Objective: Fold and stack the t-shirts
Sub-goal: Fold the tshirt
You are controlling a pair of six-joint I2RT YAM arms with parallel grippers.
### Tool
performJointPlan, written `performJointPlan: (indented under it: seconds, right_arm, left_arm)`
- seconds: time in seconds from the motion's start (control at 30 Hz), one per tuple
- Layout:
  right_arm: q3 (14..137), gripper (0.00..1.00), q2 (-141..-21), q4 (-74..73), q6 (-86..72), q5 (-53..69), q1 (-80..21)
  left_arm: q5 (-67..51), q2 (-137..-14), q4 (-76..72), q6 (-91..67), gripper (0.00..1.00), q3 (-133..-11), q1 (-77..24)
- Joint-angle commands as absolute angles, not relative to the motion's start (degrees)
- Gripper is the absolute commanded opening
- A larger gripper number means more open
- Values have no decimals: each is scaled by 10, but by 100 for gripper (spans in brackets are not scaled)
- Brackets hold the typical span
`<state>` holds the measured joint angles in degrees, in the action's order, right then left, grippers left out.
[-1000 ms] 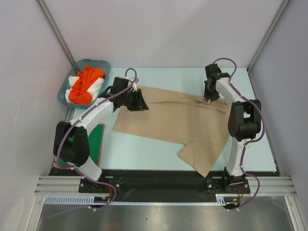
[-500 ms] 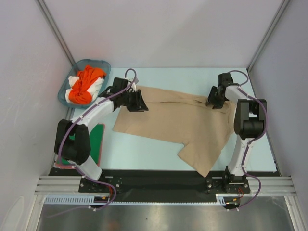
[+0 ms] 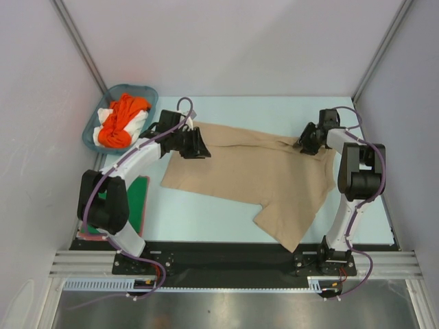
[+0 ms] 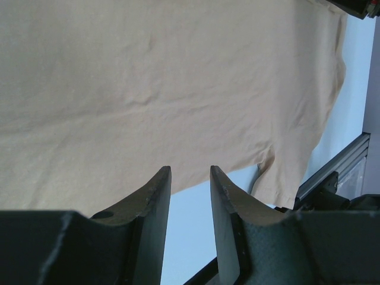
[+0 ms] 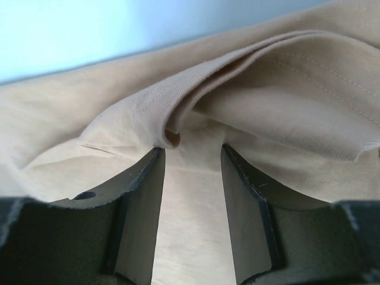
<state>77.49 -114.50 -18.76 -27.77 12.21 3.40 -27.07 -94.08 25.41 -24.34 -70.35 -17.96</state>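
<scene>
Next, my right gripper grabs the raised fold on the far part of the tan-beige t-shirt [image 3: 254, 175], to fold that cloth inward over the body of the t-shirt.
A tan-beige t-shirt [image 3: 254, 175] lies spread across the middle of the table. My left gripper [image 3: 199, 146] is open and empty at the shirt's far left edge. In the left wrist view, bare table shows between its fingertips [image 4: 190, 172] and the tan cloth [image 4: 148, 89] lies just beyond. My right gripper [image 3: 304, 142] is open, low over the shirt's far right part. In the right wrist view its jaws [image 5: 193, 151] straddle flat cloth, with a raised fold of the tan shirt [image 5: 196, 89] at the tips. An orange shirt [image 3: 120, 120] and a white shirt [image 3: 140, 122] lie in the basket.
The teal basket [image 3: 130, 87] stands at the far left corner. A folded dark green shirt [image 3: 137, 202] lies at the near left on a reddish one [image 3: 86, 235], partly hidden by the left arm. Grey walls close in three sides.
My right gripper has swung right and come down from the far edge onto the shirt's far right fold. My left arm has barely moved.
</scene>
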Motion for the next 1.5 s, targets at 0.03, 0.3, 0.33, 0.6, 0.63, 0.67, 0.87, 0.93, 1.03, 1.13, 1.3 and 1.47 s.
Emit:
performJointPlan:
  seconds: [0.03, 0.3, 0.33, 0.6, 0.63, 0.67, 0.87, 0.93, 1.03, 1.13, 1.3, 1.47]
  right_arm:
    - [772, 47, -1118, -129, -315, 154, 41]
    - [766, 39, -1127, -104, -341, 173, 50]
    - [766, 40, -1130, -99, -344, 177, 51]
    - [766, 35, -1169, -41, -399, 207, 55]
    - [769, 29, -1172, -35, -409, 210, 57]
    - [770, 21, -1173, -38, -415, 217, 58]
    - [736, 33, -1129, -51, -405, 221, 59]
    - [731, 32, -1131, -42, -407, 228, 59]
    - [723, 29, -1138, -19, -419, 236, 59]
    - [728, 22, -1147, -6, -420, 243, 59]
    - [744, 9, -1163, 2, -398, 231, 62]
    - [751, 0, -1134, -67, -403, 226, 62]
  left_arm:
    - [-289, -940, 249, -235, 38, -721, -172]
    - [-291, -935, 248, -236, 38, -713, -166]
    - [-294, -937, 249, -235, 38, -712, -165]
    - [-301, -938, 245, -237, 38, -708, -162]
    - [-301, -937, 245, -238, 38, -708, -162]
    - [-301, -938, 245, -237, 38, -708, -162]
    - [-298, -931, 243, -236, 38, -703, -160]
    - [-301, -933, 242, -240, 38, -702, -159]
    - [-309, -936, 239, -244, 38, -706, -158]
    - [-312, -935, 239, -248, 38, -708, -158]
    - [-312, -927, 237, -247, 38, -696, -158]
    - [-312, -919, 236, -249, 38, -687, -157]
